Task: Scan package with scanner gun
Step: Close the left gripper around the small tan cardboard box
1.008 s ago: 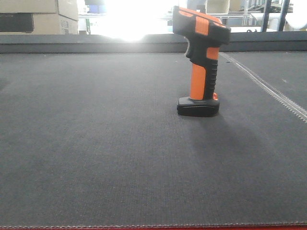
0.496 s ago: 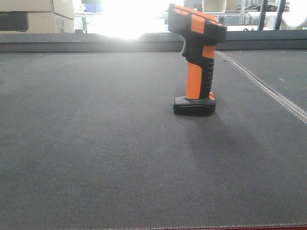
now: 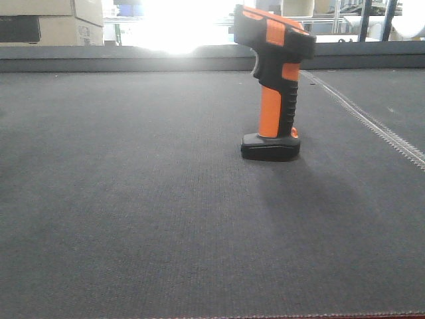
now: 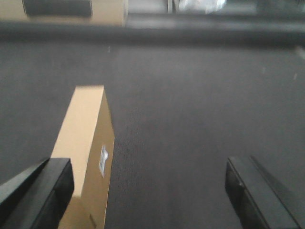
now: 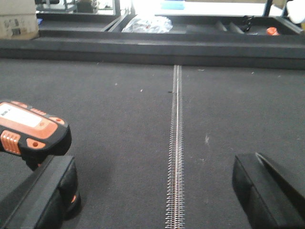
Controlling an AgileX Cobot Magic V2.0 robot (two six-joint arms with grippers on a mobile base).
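I will next pick up the cardboard package by its box body (image 4: 81,138) with my left gripper. Then I can present the cardboard package's label (image 4: 103,160) for scanning.
An orange and black scanner gun (image 3: 273,80) stands upright on its base on the dark belt, right of centre in the front view. It also shows at the left edge of the right wrist view (image 5: 32,133), partly behind the left finger. My right gripper (image 5: 151,195) is open and empty, the scanner just left of its left finger (image 5: 40,198). A tan cardboard package (image 4: 86,143) with a small white label lies in the left wrist view, by the left finger. My left gripper (image 4: 150,191) is open and empty, the package at its left side.
A metal seam (image 5: 175,152) runs along the belt, also seen at the right in the front view (image 3: 372,123). A raised dark rail (image 3: 133,58) borders the far edge. Cardboard boxes (image 3: 46,23) and shelving stand beyond it.
The front view shifted slightly, so the scanner sits a little left of where it was a second ago. The scanner itself still stands upright in the same pose.
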